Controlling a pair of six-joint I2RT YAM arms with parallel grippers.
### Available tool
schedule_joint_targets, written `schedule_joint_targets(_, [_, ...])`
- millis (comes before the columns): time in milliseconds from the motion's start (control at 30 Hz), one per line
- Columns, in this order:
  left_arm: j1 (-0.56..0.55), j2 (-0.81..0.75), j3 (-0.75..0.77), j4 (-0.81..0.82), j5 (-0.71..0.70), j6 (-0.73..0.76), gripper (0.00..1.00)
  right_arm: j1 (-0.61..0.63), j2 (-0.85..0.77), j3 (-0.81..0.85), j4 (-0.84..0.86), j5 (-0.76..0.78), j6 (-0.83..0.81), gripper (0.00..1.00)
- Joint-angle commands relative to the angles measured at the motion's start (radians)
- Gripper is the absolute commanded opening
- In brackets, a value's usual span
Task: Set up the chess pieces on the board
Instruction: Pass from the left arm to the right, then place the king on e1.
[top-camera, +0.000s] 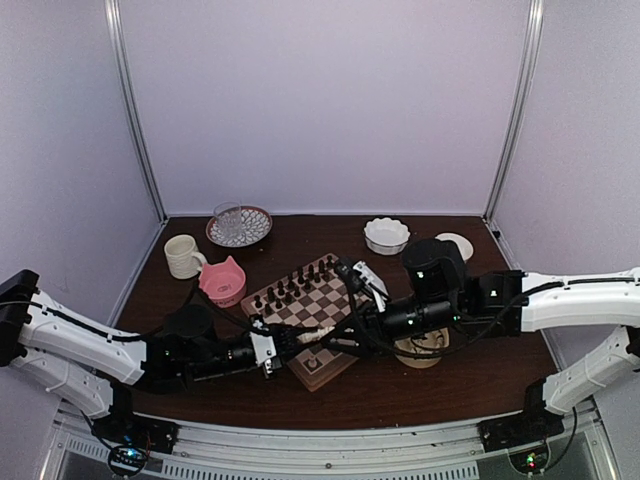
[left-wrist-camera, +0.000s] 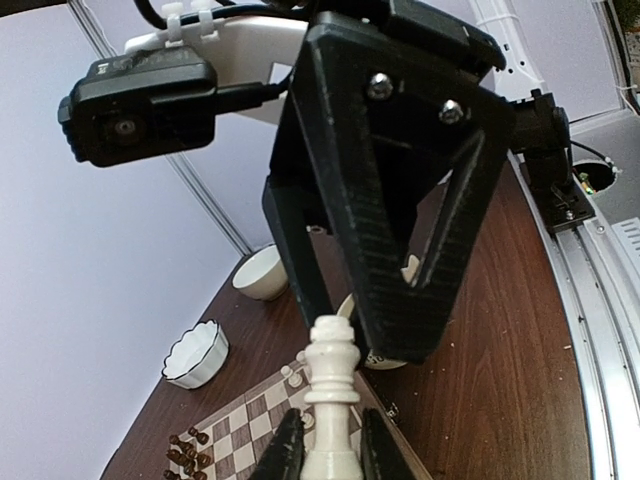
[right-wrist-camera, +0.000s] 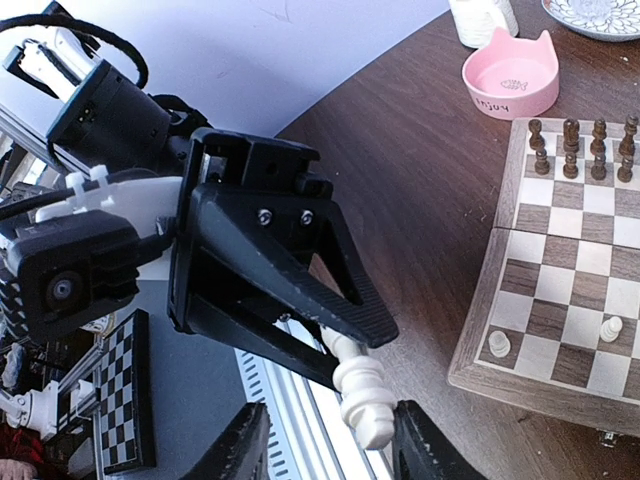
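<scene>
The right gripper reaches the tall cream-white chess piece next and grips its head (right-wrist-camera: 373, 422), leaving the piece's base free to stand on the board.
My left gripper (top-camera: 290, 343) is shut on the base of a tall cream-white chess piece (top-camera: 312, 337) and holds it level above the near corner of the board (top-camera: 322, 372). In the left wrist view the piece (left-wrist-camera: 332, 390) stands between my fingers (left-wrist-camera: 288, 452). My right gripper (top-camera: 338, 333) faces it, open. In the right wrist view the piece's head (right-wrist-camera: 365, 395) lies between my right fingertips (right-wrist-camera: 418, 440), close to the right one and apart from the left. Dark pieces (top-camera: 295, 285) fill the board's far rows. Two white pawns (right-wrist-camera: 499, 343) stand near its close edge.
A pink cat-ear bowl (top-camera: 223, 281), a cream mug (top-camera: 183, 256) and a patterned plate with a clear glass on it stand at the back left. A white scalloped bowl (top-camera: 386, 235) and a small dish (top-camera: 455, 243) are at the back right. A cream cat-ear bowl with white chess pieces in it lies under the right arm.
</scene>
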Motion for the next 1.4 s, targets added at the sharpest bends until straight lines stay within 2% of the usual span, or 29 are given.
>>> schedule_joint_targets(0, [-0.001,-0.016,-0.014,0.057,-0.013,-0.013,0.00,0.016,0.020,0.006,0.074,0.038,0.018,0.39])
schedule_joint_targets(233, [-0.001,-0.016,-0.012,0.058,-0.005,-0.019,0.00,0.019,0.032,-0.010,0.111,0.055,0.042,0.20])
schedule_joint_targets(333, [-0.001,-0.016,-0.012,0.058,-0.007,-0.021,0.00,0.020,0.019,-0.022,0.142,0.061,0.051,0.17])
schedule_joint_targets(467, [-0.002,-0.014,-0.012,0.063,-0.009,-0.026,0.01,0.019,0.001,-0.019,0.112,0.102,0.040,0.07])
schedule_joint_targets(500, [-0.001,-0.013,-0.013,0.068,-0.014,-0.031,0.09,0.020,-0.003,-0.011,0.075,0.124,0.030,0.06])
schedule_joint_targets(567, [-0.001,-0.004,-0.018,0.091,-0.030,-0.040,0.37,0.020,-0.008,0.022,-0.027,0.183,0.002,0.02])
schedule_joint_targets(633, [-0.001,0.015,-0.015,0.110,-0.054,-0.049,0.55,0.020,-0.014,0.080,-0.154,0.258,-0.033,0.02])
schedule_joint_targets(733, [-0.001,0.036,-0.002,0.110,-0.109,-0.086,0.64,0.019,-0.008,0.157,-0.358,0.368,-0.084,0.02])
schedule_joint_targets(833, [0.007,0.034,0.015,0.068,-0.160,-0.121,0.67,0.016,0.029,0.240,-0.574,0.462,-0.130,0.02])
schedule_joint_targets(967, [0.034,0.001,0.028,0.002,-0.181,-0.198,0.67,0.009,0.126,0.334,-0.717,0.504,-0.175,0.03])
schedule_joint_targets(1233, [0.144,-0.084,0.038,-0.160,-0.256,-0.417,0.67,-0.054,0.351,0.466,-0.793,0.405,-0.265,0.04])
schedule_joint_targets(1367, [0.163,-0.084,0.038,-0.181,-0.302,-0.460,0.67,-0.098,0.447,0.532,-0.829,0.383,-0.304,0.03])
